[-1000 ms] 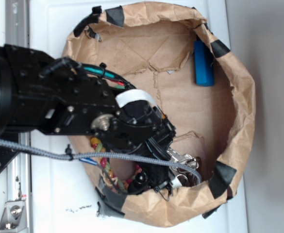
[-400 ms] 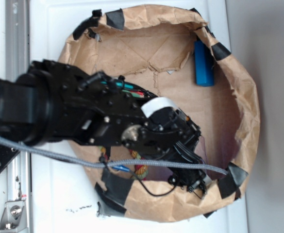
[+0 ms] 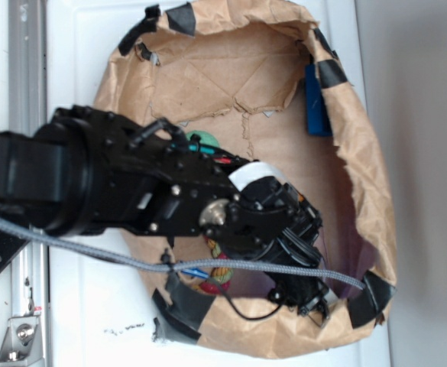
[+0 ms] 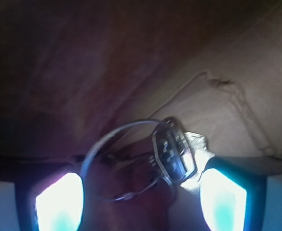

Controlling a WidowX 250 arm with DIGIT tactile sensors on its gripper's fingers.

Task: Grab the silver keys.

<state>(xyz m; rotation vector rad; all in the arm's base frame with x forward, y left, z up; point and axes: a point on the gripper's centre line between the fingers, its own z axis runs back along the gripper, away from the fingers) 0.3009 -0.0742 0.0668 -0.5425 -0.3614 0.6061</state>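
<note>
The silver keys are on the brown paper floor. I should grab them by their thin ring next, to pick them up from there.
The silver keys [image 4: 173,150] lie right in front of the wrist camera: a thin ring [image 4: 113,163] with a shiny key head on its right side, resting on the brown paper floor. My gripper [image 4: 141,202] is open, and the ring spans the gap between the two glowing fingers [image 4: 221,199]. The key head sits close against the right finger. In the exterior view my gripper [image 3: 309,294] reaches down at the lower right inside the paper bag [image 3: 364,153], and the arm hides the keys there.
The bag's crumpled wall [image 3: 284,336] rises close around the gripper. A blue object [image 3: 315,107] leans at the bag's upper right. A green ball [image 3: 202,141] and a colourful rope toy [image 3: 217,280] peek from under the arm. A grey cable [image 3: 116,256] crosses the front.
The arm has moved right and down toward the bag's lower right wall, covering the keys that showed a second ago. The bag has been pushed and reshaped.
</note>
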